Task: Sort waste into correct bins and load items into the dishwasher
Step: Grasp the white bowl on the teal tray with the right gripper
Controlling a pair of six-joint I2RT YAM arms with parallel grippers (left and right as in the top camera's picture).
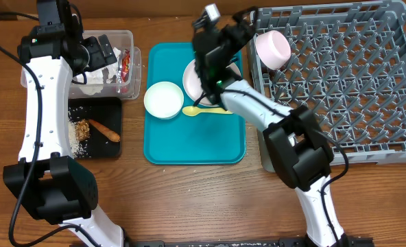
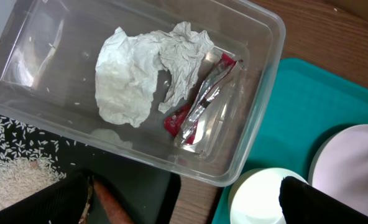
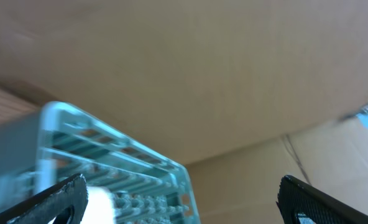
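My right gripper grabs the white bowl (image 1: 163, 99) by its rim beside the yellow spoon (image 1: 206, 110) next, leaving the bowl's base free for loading into the rack.
Crumpled white paper (image 2: 140, 68) and a red foil wrapper (image 2: 199, 106) lie in the clear tub (image 2: 258, 124). My left gripper (image 2: 184, 198) is open and empty above the tub's near edge; it also shows in the overhead view (image 1: 97, 51). The black tray (image 1: 114, 110) holds rice (image 1: 75, 140), a brown lump (image 1: 83, 128) and a carrot stick (image 1: 105, 130). On the teal tray (image 1: 189, 147) sit a white bowl (image 1: 163, 99), a plate (image 1: 191, 79) and a yellow spoon (image 1: 206, 110). My right gripper (image 1: 247, 24) is open and empty beside a pink bowl (image 1: 273, 48) in the grey rack (image 1: 354, 82).
The right arm reaches over the plate and hides part of it. The rack's corner (image 3: 109, 155) fills the lower left of the right wrist view, with cardboard walls behind it. Bare wooden table (image 1: 189, 199) lies in front of the trays.
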